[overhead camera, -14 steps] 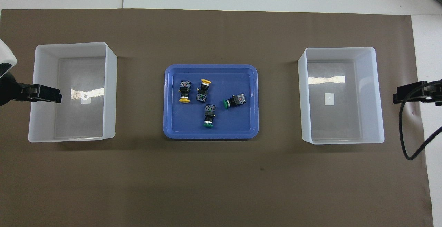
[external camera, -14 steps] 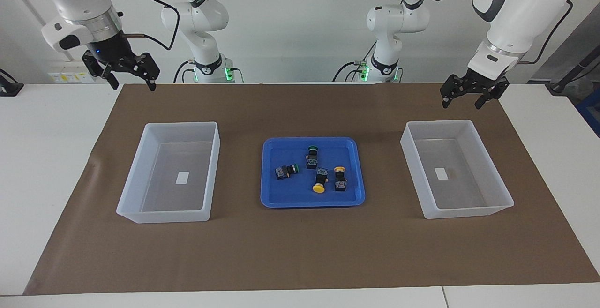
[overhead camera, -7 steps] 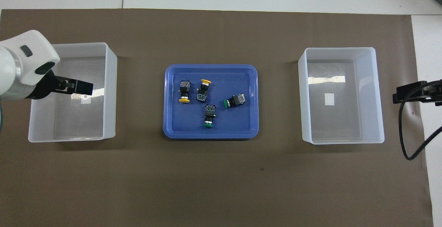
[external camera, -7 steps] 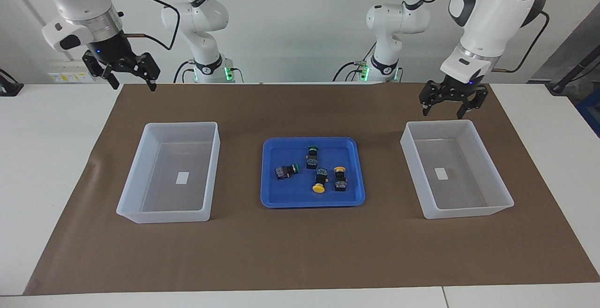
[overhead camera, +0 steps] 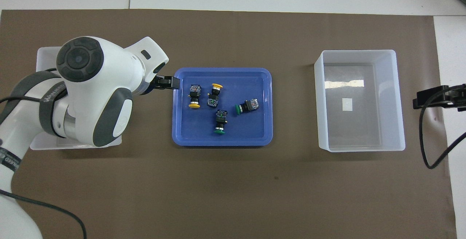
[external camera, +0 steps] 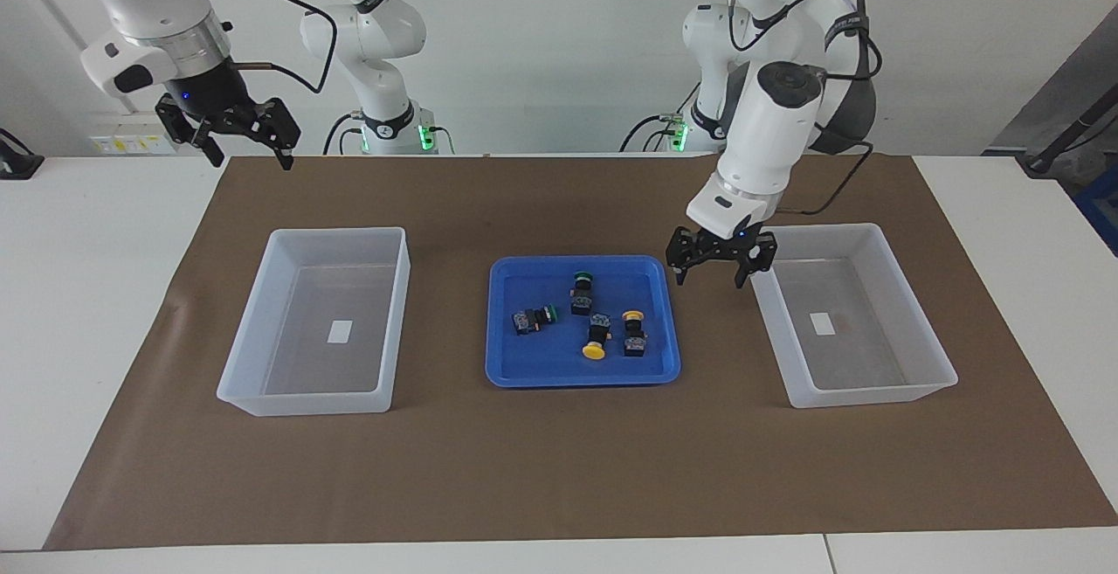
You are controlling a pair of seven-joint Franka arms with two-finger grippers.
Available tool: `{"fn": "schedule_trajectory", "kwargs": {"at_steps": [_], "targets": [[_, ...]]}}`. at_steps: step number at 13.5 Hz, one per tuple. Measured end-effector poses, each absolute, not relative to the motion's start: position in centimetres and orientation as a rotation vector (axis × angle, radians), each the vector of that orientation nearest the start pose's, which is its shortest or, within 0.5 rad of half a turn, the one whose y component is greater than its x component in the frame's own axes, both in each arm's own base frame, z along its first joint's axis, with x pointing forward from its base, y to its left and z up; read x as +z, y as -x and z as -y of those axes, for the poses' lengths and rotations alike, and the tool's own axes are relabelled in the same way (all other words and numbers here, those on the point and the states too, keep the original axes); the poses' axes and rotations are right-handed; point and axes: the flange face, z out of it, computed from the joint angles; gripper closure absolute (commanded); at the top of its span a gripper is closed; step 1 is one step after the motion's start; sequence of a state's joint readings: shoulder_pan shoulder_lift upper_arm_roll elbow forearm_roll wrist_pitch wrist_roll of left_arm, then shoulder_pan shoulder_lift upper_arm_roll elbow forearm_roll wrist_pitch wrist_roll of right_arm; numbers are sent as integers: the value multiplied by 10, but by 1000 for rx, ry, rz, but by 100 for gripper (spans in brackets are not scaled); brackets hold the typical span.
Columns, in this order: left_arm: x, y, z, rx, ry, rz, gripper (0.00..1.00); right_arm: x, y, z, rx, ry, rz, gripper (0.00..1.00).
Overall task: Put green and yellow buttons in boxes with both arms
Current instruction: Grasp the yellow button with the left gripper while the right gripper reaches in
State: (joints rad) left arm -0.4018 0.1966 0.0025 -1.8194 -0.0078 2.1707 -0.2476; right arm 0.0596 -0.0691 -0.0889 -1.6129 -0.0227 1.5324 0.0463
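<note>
I next need to take hold of the yellow button by its black body (overhead camera: 195, 90) with my left gripper, so that I can place the yellow button in its box.
Two green buttons (external camera: 583, 290) (external camera: 534, 318) and two yellow buttons (external camera: 596, 336) (external camera: 634, 335) lie on their sides in a blue tray (external camera: 524, 376) in the middle of the mat. The overhead view shows the yellow ones (overhead camera: 194, 96) (overhead camera: 214, 95) toward the left arm's end of the tray (overhead camera: 222, 142) and the green ones (overhead camera: 247, 106) (overhead camera: 220, 122) beside them. My left gripper (external camera: 710, 280) (overhead camera: 168, 82) hangs open and empty over the tray's edge beside the left arm's box. My right gripper (external camera: 249, 161) (overhead camera: 424, 100) waits open, raised over the mat's edge at its own end.
Two translucent white boxes stand on the brown mat, one at the right arm's end (external camera: 341, 231) (overhead camera: 360, 51) and one at the left arm's end (external camera: 873, 395) (overhead camera: 45, 51). In the overhead view the left arm covers most of its box. Each box has a small white label inside.
The left arm has swung from above its box's outer side across to the tray's edge and come lower, still open. The right arm has not moved. The buttons lie as before.
</note>
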Motion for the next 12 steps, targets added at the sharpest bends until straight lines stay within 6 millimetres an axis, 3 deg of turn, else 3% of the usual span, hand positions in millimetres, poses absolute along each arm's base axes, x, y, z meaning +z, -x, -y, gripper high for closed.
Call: {"fn": "schedule_trajectory", "kwargs": {"at_steps": [3,6,9,12], "targets": [[400,-578,281,-224,3185,-251,0,639,-529,20,18,3156,-120,0],[360,-582,299,-234,3187,-266,3,641,-527,20,10,3155,-120,0],[344,-584,300,-214,3183,-262,14,642,-527,19,4,3155,-118,0],[331,-586,303,-243,3198,-193,15,635,-526,19,10,3154,-117,0]]}}
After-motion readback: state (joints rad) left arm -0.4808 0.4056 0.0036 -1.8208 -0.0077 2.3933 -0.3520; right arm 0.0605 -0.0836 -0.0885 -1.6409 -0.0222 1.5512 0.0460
